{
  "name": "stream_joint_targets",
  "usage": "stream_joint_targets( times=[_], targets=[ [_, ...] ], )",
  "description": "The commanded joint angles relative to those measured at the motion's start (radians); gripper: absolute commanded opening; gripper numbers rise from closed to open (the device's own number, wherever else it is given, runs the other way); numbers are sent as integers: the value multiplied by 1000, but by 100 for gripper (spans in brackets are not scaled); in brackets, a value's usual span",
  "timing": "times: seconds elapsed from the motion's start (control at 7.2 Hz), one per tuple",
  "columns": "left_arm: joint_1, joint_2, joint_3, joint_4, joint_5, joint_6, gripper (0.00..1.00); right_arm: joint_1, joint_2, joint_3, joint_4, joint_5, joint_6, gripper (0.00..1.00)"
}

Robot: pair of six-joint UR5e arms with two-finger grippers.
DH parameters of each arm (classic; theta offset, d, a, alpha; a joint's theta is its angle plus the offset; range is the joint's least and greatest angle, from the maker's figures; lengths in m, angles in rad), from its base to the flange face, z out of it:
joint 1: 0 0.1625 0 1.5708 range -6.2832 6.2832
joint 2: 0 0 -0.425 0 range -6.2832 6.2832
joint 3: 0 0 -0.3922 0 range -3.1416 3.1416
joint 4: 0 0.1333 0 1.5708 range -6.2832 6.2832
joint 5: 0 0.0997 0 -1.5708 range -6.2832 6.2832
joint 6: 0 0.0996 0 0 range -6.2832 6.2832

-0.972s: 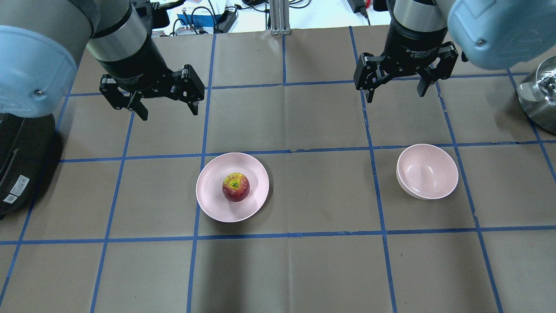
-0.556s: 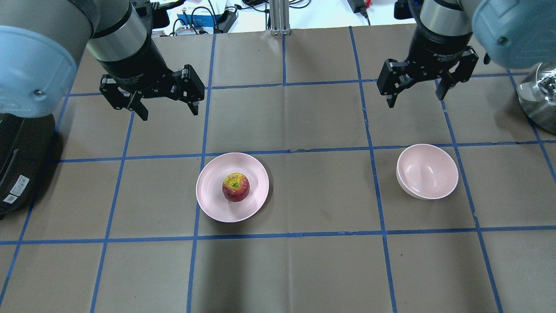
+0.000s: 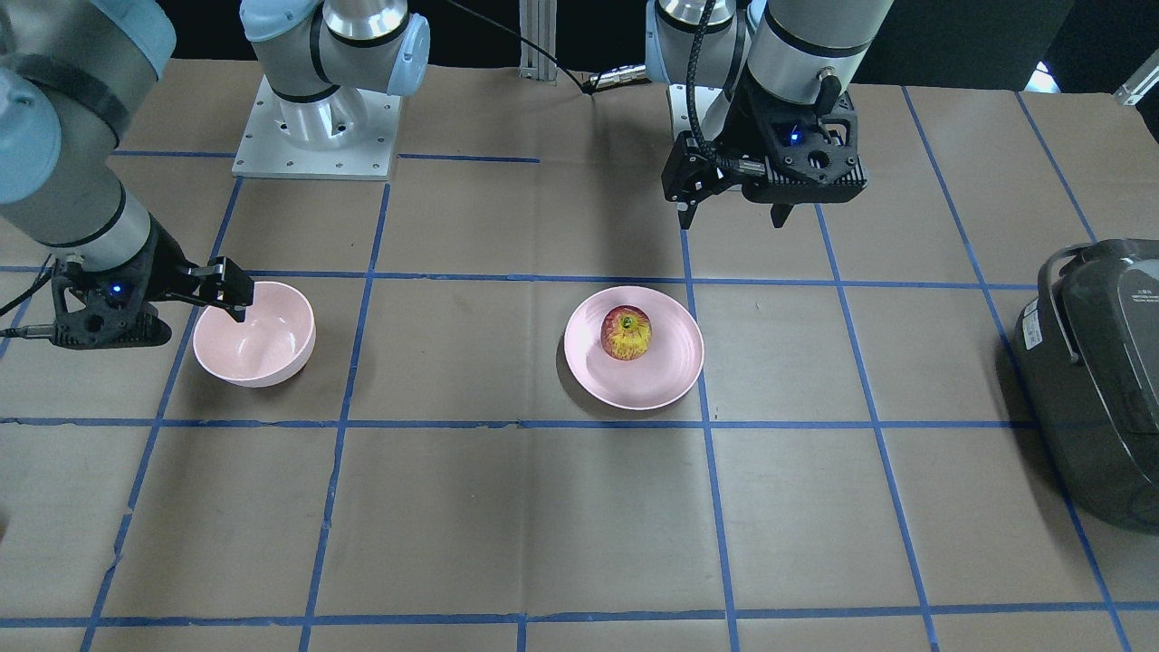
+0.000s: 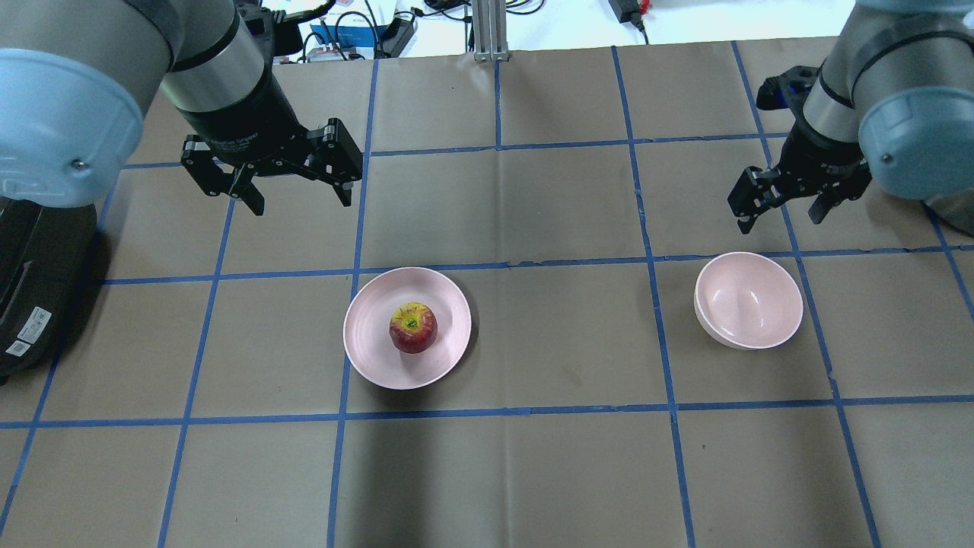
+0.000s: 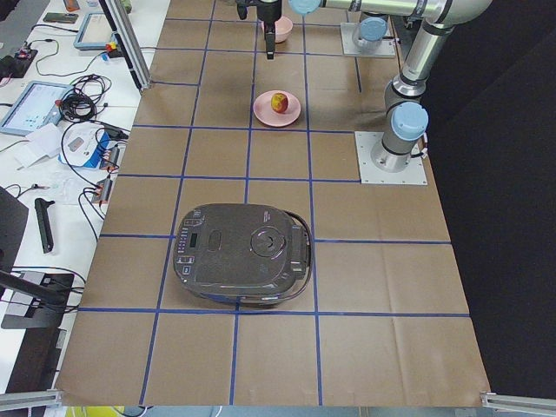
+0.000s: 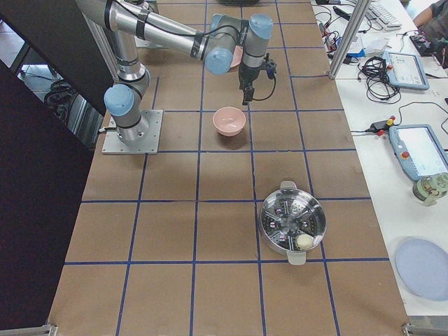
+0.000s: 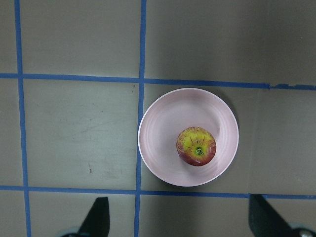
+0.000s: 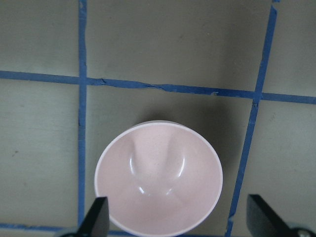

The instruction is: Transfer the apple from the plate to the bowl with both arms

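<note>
The pink bowl needs to come closer to receive the apple (image 3: 626, 332), so my right gripper should grab the bowl by its rim (image 3: 199, 326) next.
The apple (image 4: 413, 328) sits upright on the flat pink plate (image 4: 373, 320) near the table's middle. It also shows in the left wrist view (image 7: 196, 146) and the front view (image 3: 627, 332). My left gripper (image 4: 300, 199) is open and empty, above the table, beyond the plate and to its left. The deep pink bowl (image 4: 749, 301) is empty and stands to the right. My right gripper (image 4: 780, 221) is open and empty, just beyond the bowl's far rim. The right wrist view shows the bowl (image 8: 158, 182) between its fingertips (image 8: 96, 217).
A black rice cooker (image 4: 38, 281) stands at the table's left end. A steel steamer pot (image 6: 292, 222) stands at the right end, mostly hidden behind my right arm in the overhead view. Blue tape lines grid the brown table. An aluminium post (image 4: 487, 30) stands at the far edge.
My right gripper has moved right and nearer, and now hangs just beyond the bowl. My left gripper has barely shifted. The apple, plate and bowl have not moved.
</note>
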Motion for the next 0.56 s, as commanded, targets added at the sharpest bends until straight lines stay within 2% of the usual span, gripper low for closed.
stream_joint_targets(
  times=[0.0,0.14,0.28,0.42],
  targets=[
    [-64,-4,-86,4,1,-89,100,-107,48,170,-240,10,-107,97],
    [-92,-34,-150,81,4,-98,100,-111,59,224,-299,9,-118,97],
    [-103,-81,-216,165,7,-97,100,-111,59,252,-314,3,-115,84],
    [-109,-120,-293,291,7,-102,100,-111,59,255,-297,-8,-106,24]
  ],
)
